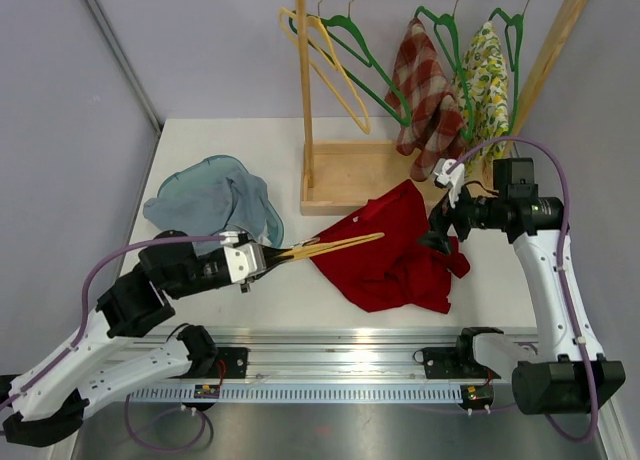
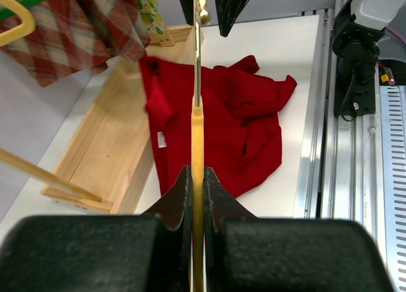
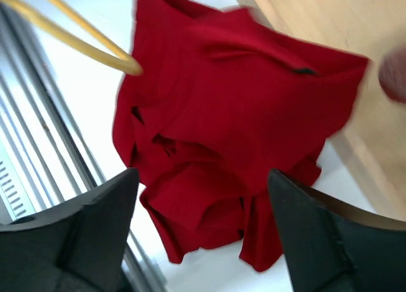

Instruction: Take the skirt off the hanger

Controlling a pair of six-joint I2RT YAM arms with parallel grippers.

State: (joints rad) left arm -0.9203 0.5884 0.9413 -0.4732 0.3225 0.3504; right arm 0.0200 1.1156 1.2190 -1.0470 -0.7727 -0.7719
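Note:
My right gripper grips the yellow hanger by its far end [image 1: 376, 237] [image 3: 130, 65] next, so the hanger's hook stays free to hang the hanger on the rack.
The red skirt [image 1: 390, 255] lies crumpled on the white table, off the hanger, its top edge against the wooden rack base. It also shows in the left wrist view [image 2: 235, 120] and the right wrist view [image 3: 235, 108]. My left gripper [image 1: 268, 258] is shut on one end of a yellow hanger [image 1: 335, 245], held high above the table and roughly level, its far end over the skirt. In the left wrist view my left gripper [image 2: 197, 178] clamps the hanger [image 2: 197, 133]. My right gripper [image 1: 440, 235] hovers open above the skirt's right side, empty [image 3: 200, 178]. The hanger's tip [image 3: 95, 47] shows there too.
A wooden clothes rack [image 1: 340, 175] stands at the back with a yellow hanger [image 1: 335, 75], green hangers [image 1: 375, 65], a plaid garment [image 1: 425, 90] and a lemon-print garment [image 1: 485, 75]. A blue-grey cloth [image 1: 215, 195] lies at the left. A metal rail [image 1: 340, 365] runs along the near edge.

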